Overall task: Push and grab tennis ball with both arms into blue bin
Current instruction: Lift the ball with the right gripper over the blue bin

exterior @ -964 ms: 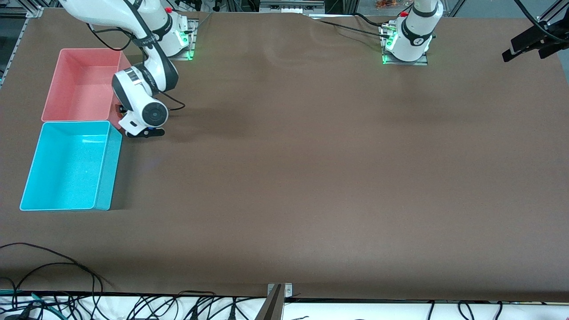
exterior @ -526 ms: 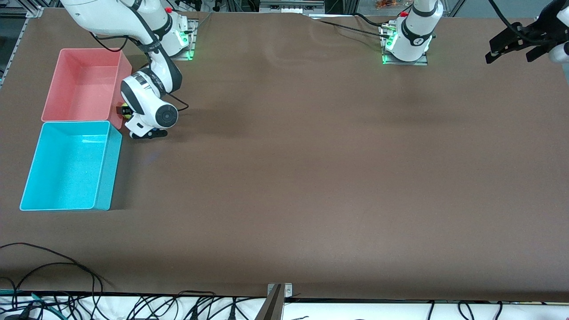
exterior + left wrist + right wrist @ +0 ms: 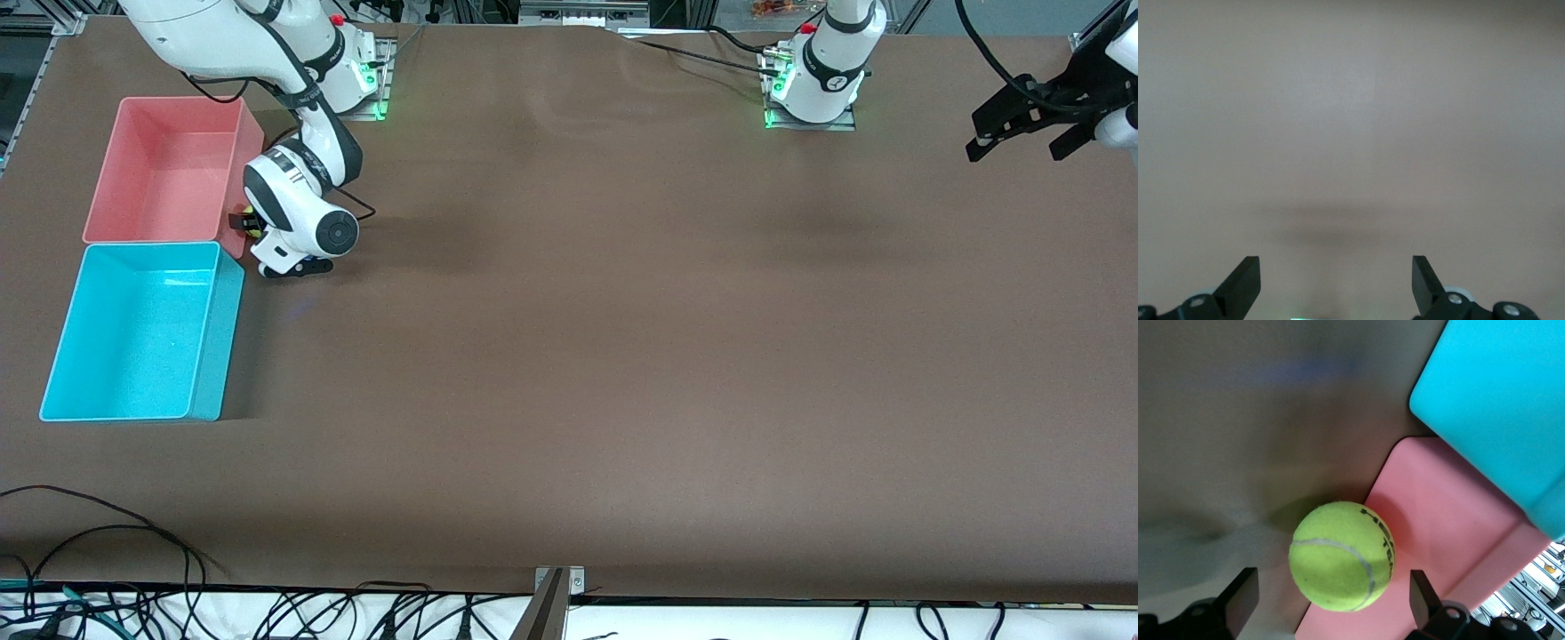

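My right gripper next needs to grab the tennis ball's round middle [image 3: 1341, 557], to put the ball into the blue bin.
The tennis ball [image 3: 1341, 555] lies on the table, touching the pink bin's outer wall [image 3: 1451, 520]. In the front view only a sliver of the ball [image 3: 252, 222] shows by the right wrist. My right gripper [image 3: 1333, 587] is low and open, one finger on each side of the ball with a gap on both sides. The blue bin [image 3: 212, 333] sits empty beside the pink bin [image 3: 107, 169], nearer to the front camera, and one blue corner [image 3: 1498, 407] shows just past the ball. My left gripper [image 3: 1018, 133] hangs open over the left arm's end of the table, with only bare tabletop between its fingers [image 3: 1245, 280].
The pink bin is empty and stands against the blue bin at the right arm's end of the table. Cables [image 3: 107, 533] trail over the table edge nearest the front camera. Both arm bases [image 3: 813, 89] are fixed along the farthest edge.
The right wrist has shifted a little away from the pink bin, uncovering a sliver of the ball. The left gripper has swung in from the table's end. Both stayed open.
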You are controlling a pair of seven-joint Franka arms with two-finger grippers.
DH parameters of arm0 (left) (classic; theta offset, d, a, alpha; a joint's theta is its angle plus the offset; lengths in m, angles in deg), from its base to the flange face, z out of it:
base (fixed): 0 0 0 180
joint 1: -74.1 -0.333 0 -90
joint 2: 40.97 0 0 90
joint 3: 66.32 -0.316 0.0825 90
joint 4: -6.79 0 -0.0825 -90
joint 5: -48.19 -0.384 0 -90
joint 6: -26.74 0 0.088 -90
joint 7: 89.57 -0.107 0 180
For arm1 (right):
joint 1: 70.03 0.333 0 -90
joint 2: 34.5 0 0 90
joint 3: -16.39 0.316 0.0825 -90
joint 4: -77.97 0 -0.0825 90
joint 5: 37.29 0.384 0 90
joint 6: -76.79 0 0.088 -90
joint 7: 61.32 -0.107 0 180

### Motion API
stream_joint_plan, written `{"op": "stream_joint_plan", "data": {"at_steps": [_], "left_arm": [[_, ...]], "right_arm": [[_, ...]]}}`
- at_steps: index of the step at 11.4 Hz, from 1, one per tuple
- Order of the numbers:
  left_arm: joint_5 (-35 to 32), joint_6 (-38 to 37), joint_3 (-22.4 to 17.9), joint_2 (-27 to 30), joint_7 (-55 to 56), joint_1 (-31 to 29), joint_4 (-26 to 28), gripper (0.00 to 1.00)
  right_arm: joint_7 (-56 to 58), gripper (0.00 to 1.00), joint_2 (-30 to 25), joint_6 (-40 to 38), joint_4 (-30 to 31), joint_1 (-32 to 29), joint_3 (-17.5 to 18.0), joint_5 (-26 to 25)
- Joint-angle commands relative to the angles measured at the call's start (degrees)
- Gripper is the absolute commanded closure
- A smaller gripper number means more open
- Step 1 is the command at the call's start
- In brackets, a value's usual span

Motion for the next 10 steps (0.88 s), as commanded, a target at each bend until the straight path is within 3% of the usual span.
{"op": "stream_joint_plan", "data": {"at_steps": [1,5,6,7,8,10], "left_arm": [[-0.5,1.3,-0.9,-2.0,0.3,-0.2,-0.7,0.0],[-0.5,1.8,-2.2,-2.6,0.7,-0.2,-1.1,0.0],[-0.5,1.4,-2.3,-2.7,0.7,-0.2,-1.1,0.0],[-0.5,1.3,-2.3,-2.8,0.7,-0.2,-1.1,0.0],[-0.5,1.1,-2.3,-2.8,0.7,-0.2,-1.1,0.0],[-0.9,0.1,-2.3,-2.8,0.8,-0.2,-1.1,0.0]], "right_arm": [[-1.2,0.0,0.8,0.6,1.1,-0.2,-0.3,-2.2],[-2.7,0.0,2.3,1.1,1.0,-0.2,-0.6,-3.0],[-2.7,0.14,2.3,1.1,0.9,-0.2,-0.6,-3.0],[-2.7,0.56,2.4,1.2,0.9,-0.3,-0.6,-3.0],[-2.6,0.72,2.3,0.4,0.5,-0.3,-0.5,-2.8],[-2.3,0.76,2.1,-0.2,-0.5,-0.2,-0.5,-2.3]]}}
